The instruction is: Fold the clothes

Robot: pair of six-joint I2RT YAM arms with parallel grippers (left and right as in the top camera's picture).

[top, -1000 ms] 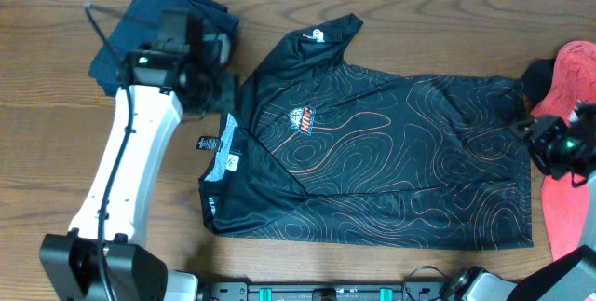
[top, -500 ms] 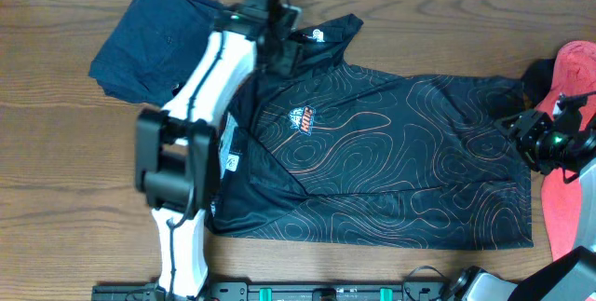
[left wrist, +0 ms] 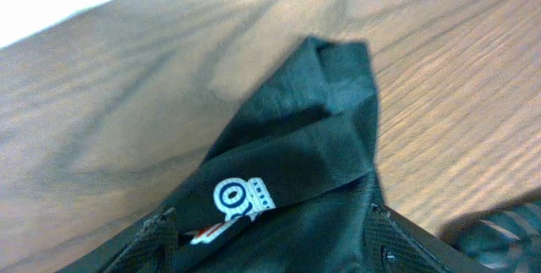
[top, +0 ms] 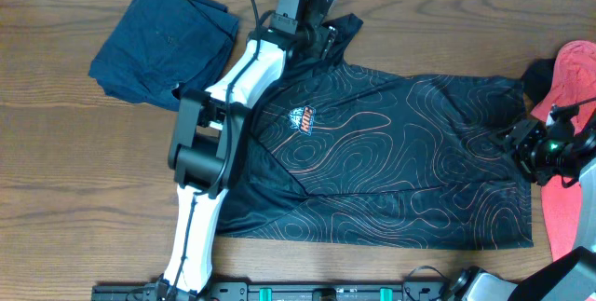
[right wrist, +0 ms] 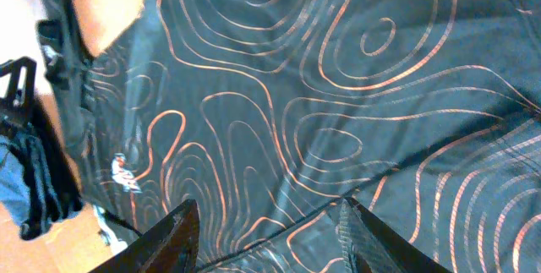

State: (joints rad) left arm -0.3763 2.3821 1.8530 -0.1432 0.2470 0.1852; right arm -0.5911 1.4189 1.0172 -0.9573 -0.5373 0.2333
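The jersey's far side needs to be folded over next, so I will grab the jersey's far sleeve [top: 331, 31] [left wrist: 275, 207] near its round white badge with my left gripper.
The clothes, a black jersey [top: 391, 152] with thin orange contour lines, lie spread flat across the table. Its far sleeve [left wrist: 304, 138] carries a round white badge [left wrist: 241, 197]. My left gripper [top: 324, 35] hangs over that sleeve, reaching across the jersey's collar end. Its jaws [left wrist: 275, 243] are open, one either side of the sleeve cloth. My right gripper [top: 531, 144] sits at the jersey's right hem. In the right wrist view its fingers [right wrist: 270, 235] stand apart, open, over the patterned cloth [right wrist: 321, 95], where a fold edge runs between the tips.
A folded navy-blue garment [top: 163, 40] lies at the far left. A coral-red garment [top: 568, 180] lies at the right edge, just behind my right gripper. Bare wooden table [top: 74, 171] shows left of the jersey. The left arm [top: 223, 115] crosses the collar area.
My left arm has swung from beside the navy garment to the jersey's far sleeve, and its jaws have stayed open. The right gripper has hardly moved.
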